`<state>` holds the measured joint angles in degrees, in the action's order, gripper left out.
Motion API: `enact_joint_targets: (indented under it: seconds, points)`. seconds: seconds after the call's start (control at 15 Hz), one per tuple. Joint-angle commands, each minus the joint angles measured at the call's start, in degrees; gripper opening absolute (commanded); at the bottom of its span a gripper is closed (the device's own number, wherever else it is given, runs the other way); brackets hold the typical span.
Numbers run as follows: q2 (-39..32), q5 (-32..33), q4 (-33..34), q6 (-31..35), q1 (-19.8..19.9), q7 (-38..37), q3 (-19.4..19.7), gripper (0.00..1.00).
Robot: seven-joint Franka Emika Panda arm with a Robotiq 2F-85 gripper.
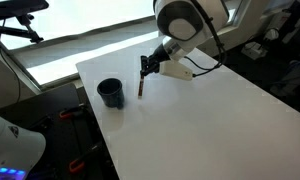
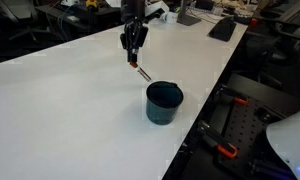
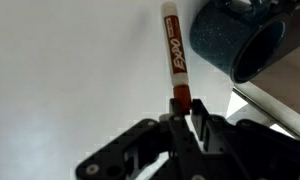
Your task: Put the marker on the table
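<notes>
The marker (image 1: 140,88) (image 3: 173,55) slants steeply from my fingers a little above the white tabletop. I should lower it before my gripper lets go of it.
My gripper (image 3: 184,112) is shut on the red end of the marker (image 3: 173,55), a thin red stick with a white end. In both exterior views the gripper (image 1: 144,72) (image 2: 134,57) holds the marker (image 1: 140,88) (image 2: 141,72) tilted, with its lower end at or just above the white table (image 1: 210,120) (image 2: 60,110). I cannot tell whether it touches the table. The wrist view shows the table (image 3: 70,70) beneath the marker.
A dark blue round cup (image 1: 111,93) (image 2: 163,102) (image 3: 235,40) stands upright close beside the marker, near the table's edge. Beyond that edge are a dark floor and equipment (image 2: 240,120).
</notes>
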<state>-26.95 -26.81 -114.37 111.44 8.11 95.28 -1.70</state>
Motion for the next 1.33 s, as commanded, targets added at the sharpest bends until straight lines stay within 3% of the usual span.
enact_joint_targets:
  seconds: [0.0,0.87,0.93,1.27]
  points:
    - [-3.7,1.3,2.1,0.7,0.7,-1.1,-0.5,0.04]
    - [-10.1,4.2,5.9,0.5,1.4,-6.3,-0.8,0.04]
    - [-9.8,3.6,4.9,0.9,2.2,-4.5,-1.3,0.16]
    - [-10.0,4.0,5.2,0.9,2.2,-5.1,-1.4,0.16]
